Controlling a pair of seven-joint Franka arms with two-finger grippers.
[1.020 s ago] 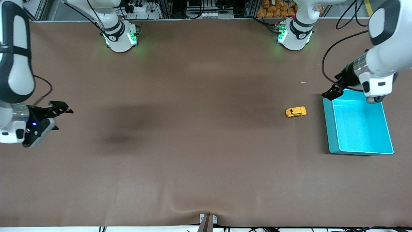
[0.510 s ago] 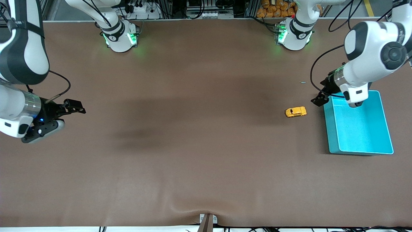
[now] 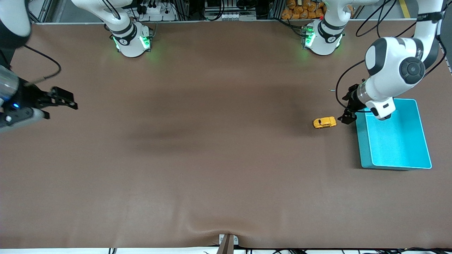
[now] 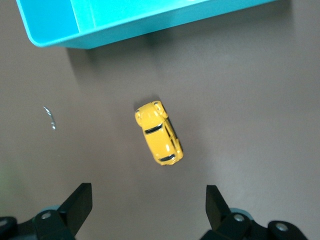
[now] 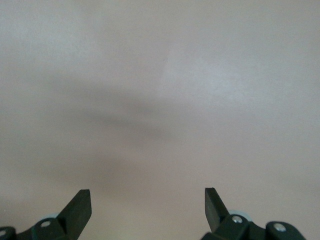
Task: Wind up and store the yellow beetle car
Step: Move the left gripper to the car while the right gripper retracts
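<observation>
My left gripper is to grab the yellow beetle car (image 3: pixel 324 122) next by the sides of its cabin, to store the car in the teal bin.
The yellow beetle car (image 3: pixel 324 122) stands on its wheels on the brown table, just beside the teal bin (image 3: pixel 361 141). In the left wrist view the car (image 4: pixel 158 132) lies a short way ahead of the fingertips, with the bin's wall (image 4: pixel 125 27) past it. My left gripper (image 3: pixel 348 107) hangs open, still well above the table near the car, with nothing between its fingers (image 4: pixel 80 200). My right gripper (image 3: pixel 65 98) hangs open over bare table at the right arm's end; its fingers (image 5: pixel 80 202) hold nothing.
A tiny pale scrap (image 3: pixel 333 90) lies on the table farther from the front camera than the car; it also shows in the left wrist view (image 4: pixel 49 117). The two arm bases (image 3: pixel 131 40) (image 3: pixel 321 38) stand along the table's far edge.
My left gripper has come down from over the bin's corner toward the car. My right gripper has mainly risen, with only a small shift sideways.
</observation>
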